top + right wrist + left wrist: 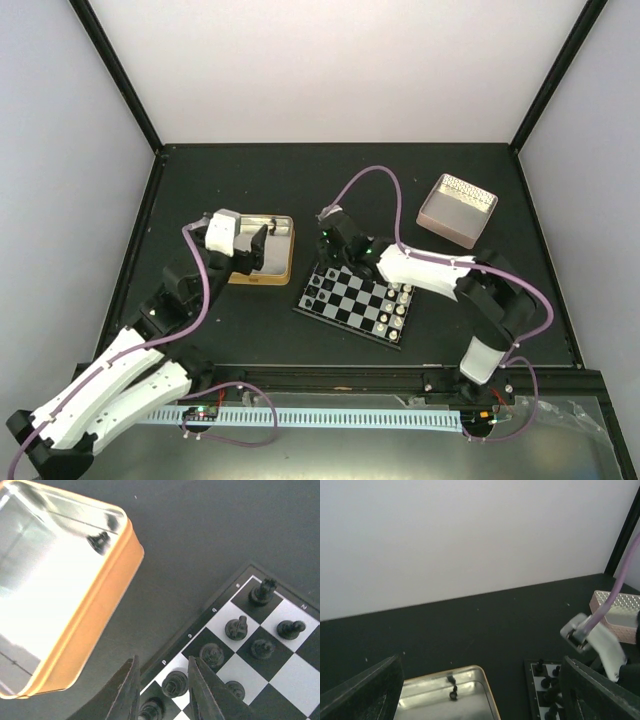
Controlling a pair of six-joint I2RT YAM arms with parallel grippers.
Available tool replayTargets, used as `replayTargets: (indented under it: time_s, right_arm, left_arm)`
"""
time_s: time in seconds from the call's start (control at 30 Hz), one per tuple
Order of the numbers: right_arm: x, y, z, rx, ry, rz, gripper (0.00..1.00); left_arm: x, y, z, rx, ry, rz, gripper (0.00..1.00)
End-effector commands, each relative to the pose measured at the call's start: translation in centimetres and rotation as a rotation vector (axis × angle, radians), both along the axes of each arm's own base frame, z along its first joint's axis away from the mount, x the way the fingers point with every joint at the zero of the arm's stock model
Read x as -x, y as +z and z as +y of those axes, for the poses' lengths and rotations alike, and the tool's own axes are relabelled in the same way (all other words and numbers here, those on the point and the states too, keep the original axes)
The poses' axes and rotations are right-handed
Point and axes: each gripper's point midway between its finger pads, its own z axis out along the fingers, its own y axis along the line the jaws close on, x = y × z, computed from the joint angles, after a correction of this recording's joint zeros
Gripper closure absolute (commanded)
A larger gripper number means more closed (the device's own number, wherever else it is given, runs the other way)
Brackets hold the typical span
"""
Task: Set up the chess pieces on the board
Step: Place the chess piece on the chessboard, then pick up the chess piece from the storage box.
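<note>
The black piece in the tin (453, 696) has to be handed over to my right gripper by its head, so my left gripper needs to grab the piece by its base next and leave the head free.
The board (352, 318) lies mid-table, with black chess pieces (322, 291) along its left side. In the right wrist view, several black pieces such as one near the corner (263, 591) stand on the board's (201, 622) edge rows. My right gripper (163, 658) is open around one piece (175, 683) that stands on a white square. Its right finger (205, 692) is close beside the piece and the other finger is apart from it. My left gripper (482, 660) hangs open and empty over the tin, where a black piece (453, 687) lies.
The gold-rimmed tin (283, 268) sits just left of the board, also in the right wrist view (95, 605). A pink box (457, 208) stands at the back right. White pieces (396, 310) line the board's right side. Dark frame posts rise at the table's far corners.
</note>
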Motion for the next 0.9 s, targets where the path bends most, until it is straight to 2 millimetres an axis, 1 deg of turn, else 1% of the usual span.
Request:
replayTargets:
  time_s: [0.0,0.07,0.17,0.23,0.27,0.3,0.33,0.47,0.53,0.6,0.7,0.77,0.87]
  right_arm:
    - [-0.5,5.0,-0.1,-0.068,-0.039,-0.062,0.71]
    - [-0.3,5.9,-0.6,-0.087,-0.062,-0.061,0.71]
    - [0.2,6.8,-1.5,-0.116,-0.092,-0.054,0.71]
    - [0.6,7.1,-2.0,-0.135,-0.099,-0.043,0.71]
    - [0.8,7.2,-2.2,-0.141,-0.103,-0.039,0.71]
    - [1.0,7.4,-2.5,-0.151,-0.106,-0.036,0.71]
    - [1.2,7.3,-2.7,-0.154,-0.108,-0.033,0.71]
    - [1.9,7.5,-3.7,-0.165,-0.118,-0.028,0.71]
    - [2.1,7.5,-4.2,-0.167,-0.126,-0.026,0.71]
    - [2.3,7.5,-4.7,-0.171,-0.132,-0.025,0.71]
    - [2.5,7.8,-5.3,-0.181,-0.138,-0.025,0.72]
    - [2.7,7.9,-5.7,-0.181,-0.144,-0.027,0.72]
    - [2.9,7.9,-6.2,-0.184,-0.151,-0.029,0.72]
  left_arm:
    - [-0.6,-1.0,-0.1,0.005,0.021,0.080,0.11]
    - [-1.1,-2.2,-0.5,-0.003,0.023,0.136,0.10]
    - [-2.2,-4.7,-1.3,-0.013,0.011,0.262,0.12]
    - [-3.2,-6.4,-1.9,-0.008,0.003,0.356,0.16]
    - [-4.0,-7.7,-2.3,-0.015,0.004,0.413,0.20]
    - [-4.5,-7.9,-2.2,-0.008,0.013,0.441,0.22]
    - [-5.5,-9.5,-2.3,-0.022,0.031,0.501,0.25]
    - [-8.6,-13.0,-1.3,0.000,0.100,0.677,0.39]
    - [-10.1,-15.4,-1.1,0.009,0.120,0.779,0.43]
    - [-11.1,-17.5,-1.0,0.000,0.123,0.872,0.45]
    - [-12.3,-20.8,-1.3,-0.034,0.122,0.967,0.45]
    - [-12.9,-22.1,-1.6,-0.050,0.111,0.991,0.46]
    - [-13.8,-23.5,-1.4,-0.062,0.121,1.008,0.48]
